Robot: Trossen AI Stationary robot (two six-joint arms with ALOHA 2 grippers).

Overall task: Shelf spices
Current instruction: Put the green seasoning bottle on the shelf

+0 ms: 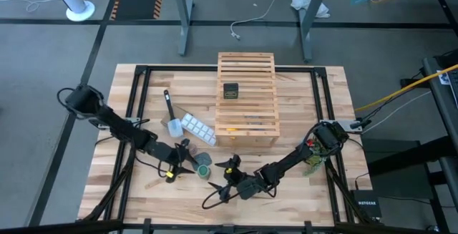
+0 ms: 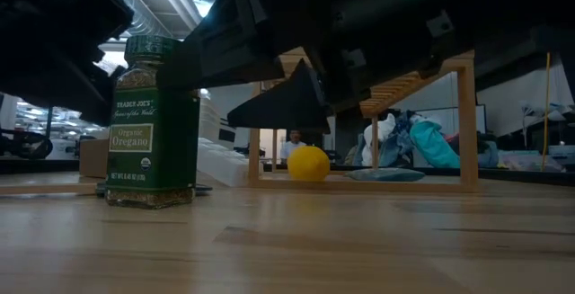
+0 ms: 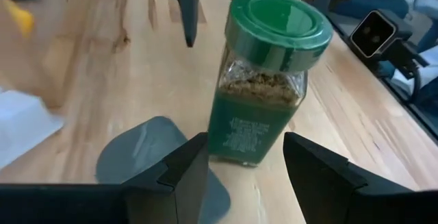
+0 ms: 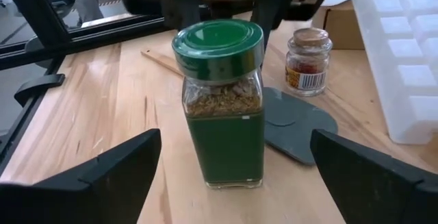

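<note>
The square body of the green spice jar sits under the green lid [image 4: 217, 44]. My right gripper should next grab the jar by its square body [image 4: 228, 138] to put it on the shelf.
The green spice jar [image 1: 204, 168] with a green lid stands upright on its base on the wooden table, between my two grippers. My left gripper [image 3: 244, 145] is open; its fingertips are just short of the jar, on its left side and above the table [image 3: 236, 152], and I see no touch. My right gripper [image 4: 234, 138] faces the jar [image 4: 222, 107] from the other side, wide open, a little short of it. The tiny clear jar [image 4: 308, 59] stands on the table beyond. A dark boxy jar [image 1: 230, 91] sits on the slatted wooden shelf [image 1: 247, 119].
A flat grey pad [image 4: 294, 128] lies right beside the green jar. The white ice-cube tray [image 1: 197, 128] lies between the jar and the shelf's left side. A yellow round thing [image 2: 308, 164] rests by the shelf's foot.
</note>
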